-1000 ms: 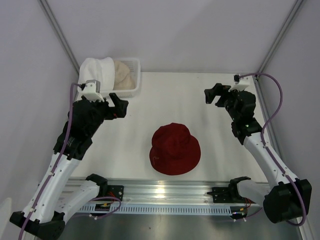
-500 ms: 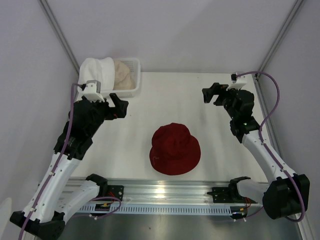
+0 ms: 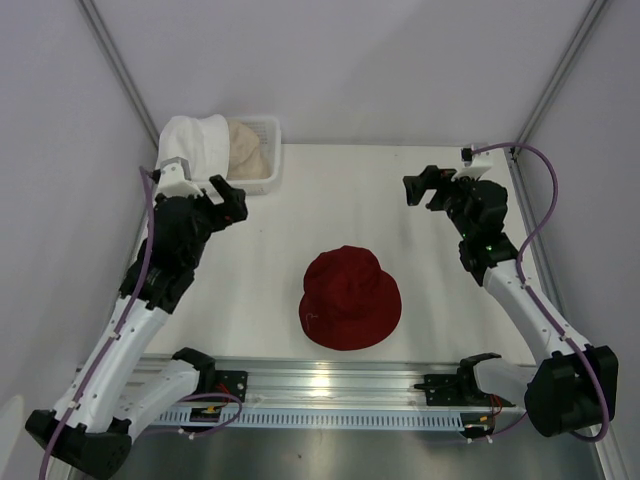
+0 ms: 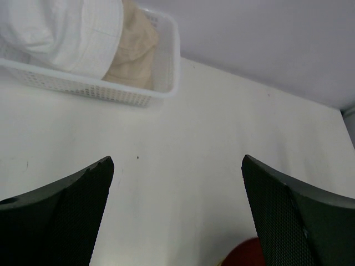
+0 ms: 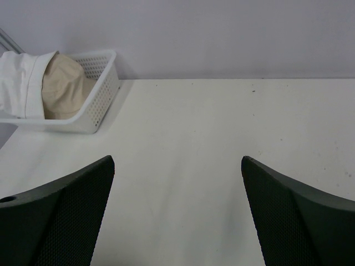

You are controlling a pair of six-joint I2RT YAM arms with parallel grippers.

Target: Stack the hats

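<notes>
The white hat needs to be stacked over the dark red hat [image 3: 350,297] with its brim free for that, so the robot's left gripper will next pinch the white hat by its top [image 3: 190,145].
A dark red hat [image 3: 350,297] lies crown up on the table near the front middle; a sliver of it shows at the bottom of the left wrist view [image 4: 248,256]. A white hat [image 3: 195,143] and a cream-beige hat [image 3: 246,150] lie in the white mesh basket [image 3: 268,178] at the back left, also in the left wrist view [image 4: 66,33] and the right wrist view [image 5: 22,88]. No grey hat shows. My left gripper [image 3: 233,200] is open and empty, just in front of the basket. My right gripper [image 3: 420,190] is open and empty at the back right.
The white mesh basket [image 4: 166,72] stands in the back left corner against the walls. Grey walls close in the table on three sides. A metal rail [image 3: 330,385] with the arm bases runs along the front edge.
My left gripper has moved a little back and down toward the basket. My right gripper has shifted slightly left. The hats have not moved.
</notes>
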